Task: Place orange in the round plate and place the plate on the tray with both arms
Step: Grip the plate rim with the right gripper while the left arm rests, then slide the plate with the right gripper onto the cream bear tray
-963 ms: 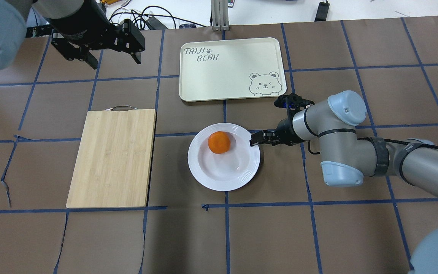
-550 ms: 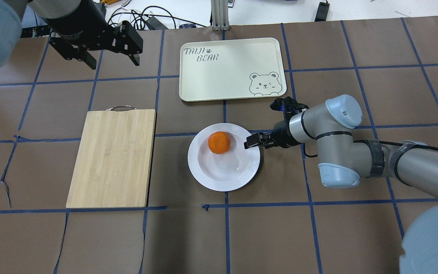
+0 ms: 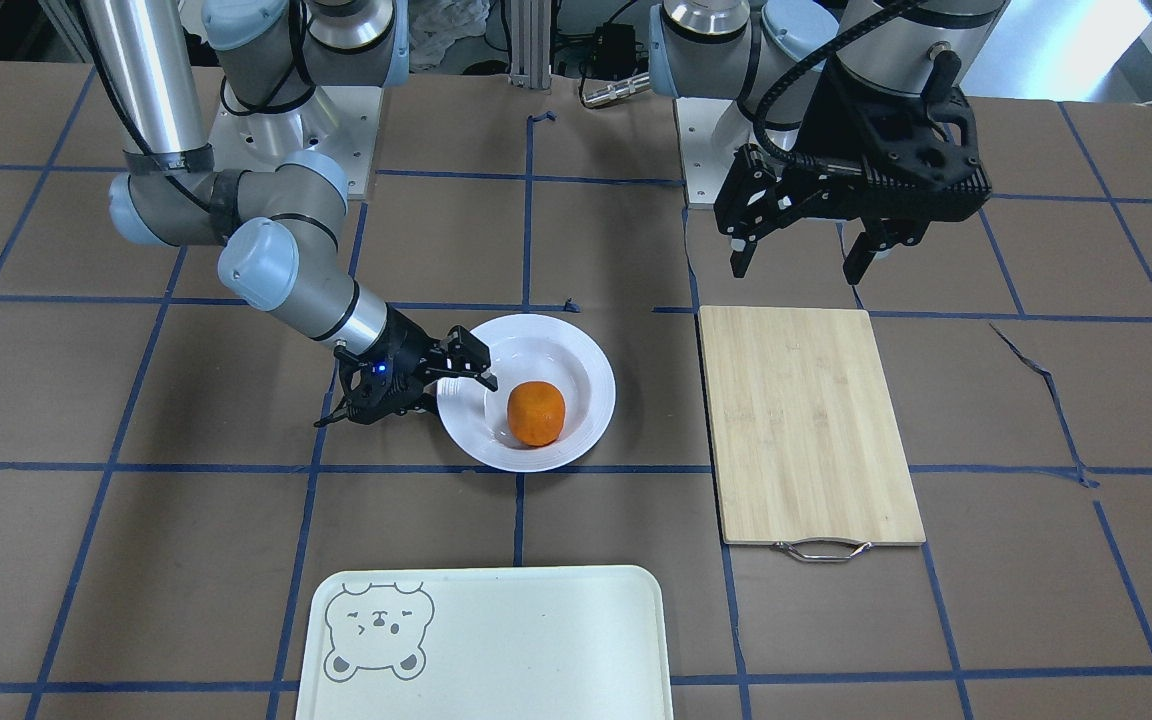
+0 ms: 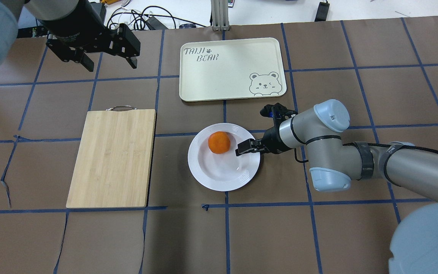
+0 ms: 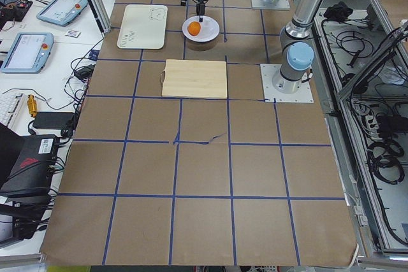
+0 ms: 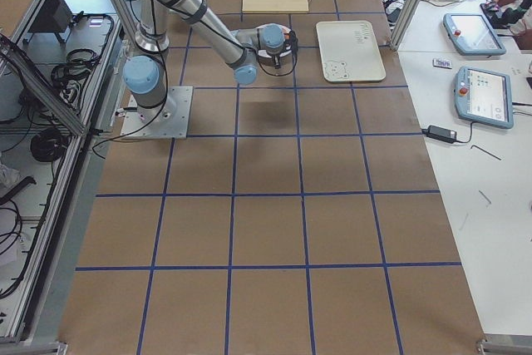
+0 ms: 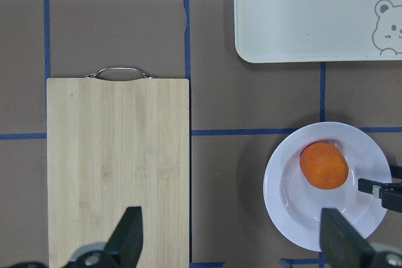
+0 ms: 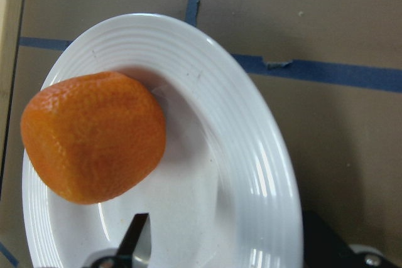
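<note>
My right gripper grabs the round plate by its rim next, to carry the orange onto the tray.
The orange lies in the round plate, left of its centre in the overhead view. My right gripper is open and low at the plate's right rim. One finger is over the plate's inside and the other outside the rim, which lies between them. My left gripper hangs open and empty, high over the far left of the table. The cream tray with the bear face lies beyond the plate.
A bamboo cutting board with a metal handle lies left of the plate. Cables and gear sit past the table's far edge. Brown paper with blue tape lines covers the table.
My right gripper has slid slightly left at the plate's right rim. The left gripper has drifted slightly left and away. The orange and plate have not moved.
</note>
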Tool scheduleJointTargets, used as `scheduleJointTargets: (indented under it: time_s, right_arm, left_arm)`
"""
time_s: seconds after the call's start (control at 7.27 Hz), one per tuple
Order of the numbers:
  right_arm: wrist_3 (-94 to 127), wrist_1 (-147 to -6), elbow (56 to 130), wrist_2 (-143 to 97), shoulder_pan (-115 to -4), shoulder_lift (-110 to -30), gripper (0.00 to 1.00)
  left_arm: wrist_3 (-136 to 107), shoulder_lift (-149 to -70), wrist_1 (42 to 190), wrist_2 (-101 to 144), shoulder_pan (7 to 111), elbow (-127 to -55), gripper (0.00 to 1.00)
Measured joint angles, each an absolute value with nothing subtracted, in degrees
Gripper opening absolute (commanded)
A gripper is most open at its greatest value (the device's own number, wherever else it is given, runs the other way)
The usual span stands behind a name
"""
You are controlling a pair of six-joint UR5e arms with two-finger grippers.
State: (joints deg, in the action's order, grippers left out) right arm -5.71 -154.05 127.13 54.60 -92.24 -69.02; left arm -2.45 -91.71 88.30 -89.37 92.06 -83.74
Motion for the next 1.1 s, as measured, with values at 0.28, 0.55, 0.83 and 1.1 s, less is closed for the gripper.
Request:
scheduleJointTargets:
  time_s: [0.28, 0.55, 0.83, 1.1]
  right_arm:
    - [-4.1, -154.2, 127.0, 54.6, -92.9, -69.1, 0.17]
    - [-3.8, -154.2, 126.8, 54.8, -93.0, -69.1, 0.00]
    - [-3.8, -154.1, 126.7, 54.8, -92.9, -69.1, 0.00]
    - [-3.7, -153.8, 125.4, 54.2, -92.7, -69.1, 0.00]
  left_arm:
    - [-2.4, -91.5, 88.3, -89.5, 92.0, -84.0, 1.00]
    - [-2.4, -91.4, 88.3, -89.5, 92.0, -84.1, 1.00]
    - [-2.4, -91.3, 88.3, -89.6, 91.9, -84.1, 1.00]
    - [-2.5, -91.3, 88.3, -89.6, 91.9, -84.0, 1.00]
